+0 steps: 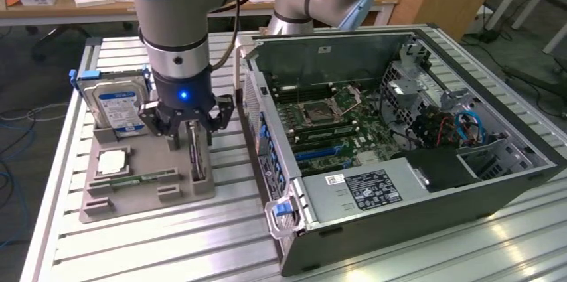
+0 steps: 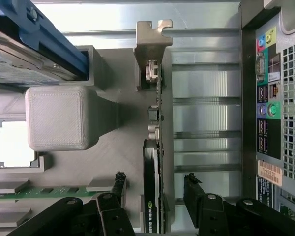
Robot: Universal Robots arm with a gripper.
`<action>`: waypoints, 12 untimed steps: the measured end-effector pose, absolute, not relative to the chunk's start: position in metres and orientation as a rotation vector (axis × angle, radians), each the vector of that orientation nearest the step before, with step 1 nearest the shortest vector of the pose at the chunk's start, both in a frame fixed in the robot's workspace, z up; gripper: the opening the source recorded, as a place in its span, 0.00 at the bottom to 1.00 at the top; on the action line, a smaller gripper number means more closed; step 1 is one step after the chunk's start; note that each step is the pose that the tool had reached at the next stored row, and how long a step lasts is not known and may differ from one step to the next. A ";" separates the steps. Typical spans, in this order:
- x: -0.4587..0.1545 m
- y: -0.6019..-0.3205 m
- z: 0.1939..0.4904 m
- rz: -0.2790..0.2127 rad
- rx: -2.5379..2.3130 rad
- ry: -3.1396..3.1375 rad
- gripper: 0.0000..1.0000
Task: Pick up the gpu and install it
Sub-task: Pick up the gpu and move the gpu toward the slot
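Observation:
My gripper next needs to grab the GPU [image 2: 153, 147] by the flat sides of its black cooler [image 2: 153, 199], because connectors and small parts stick out near the bracket.
The gpu [image 1: 196, 160] stands on its edge in a slot of the grey holder [image 1: 133, 199] on the table, to the exterior view's left of the open computer case [image 1: 399, 129]. In the wrist view the gpu [image 2: 153, 147] is a thin dark card seen edge-on, with its silvery bracket [image 2: 152, 39] at the far end. My gripper [image 1: 190, 137] is lowered over the card. It [image 2: 156, 178] is open, with one finger [image 2: 119, 184] on each side of the card and a gap between pads and card.
The holder also carries an upright hard drive [image 1: 119, 106] in a blue frame, a square processor chip [image 1: 111, 161] and a green memory stick [image 1: 142, 179]. The case's rear panel [image 2: 273, 98] stands close beside the card. Blue slots [image 1: 319, 152] lie on the motherboard.

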State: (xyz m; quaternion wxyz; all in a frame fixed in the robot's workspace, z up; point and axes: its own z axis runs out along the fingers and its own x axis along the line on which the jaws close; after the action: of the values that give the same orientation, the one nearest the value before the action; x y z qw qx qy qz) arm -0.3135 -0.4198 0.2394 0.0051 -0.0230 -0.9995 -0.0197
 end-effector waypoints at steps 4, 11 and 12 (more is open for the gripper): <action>-0.314 -0.420 0.238 -0.061 -0.072 -3.130 0.59; -0.314 -0.420 0.238 -0.061 -0.072 -3.130 0.59; -0.314 -0.420 0.238 -0.061 -0.072 -3.130 0.59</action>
State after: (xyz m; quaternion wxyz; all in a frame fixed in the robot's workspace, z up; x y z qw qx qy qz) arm -0.3136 -0.4198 0.2384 0.0051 -0.0230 -0.9995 -0.0196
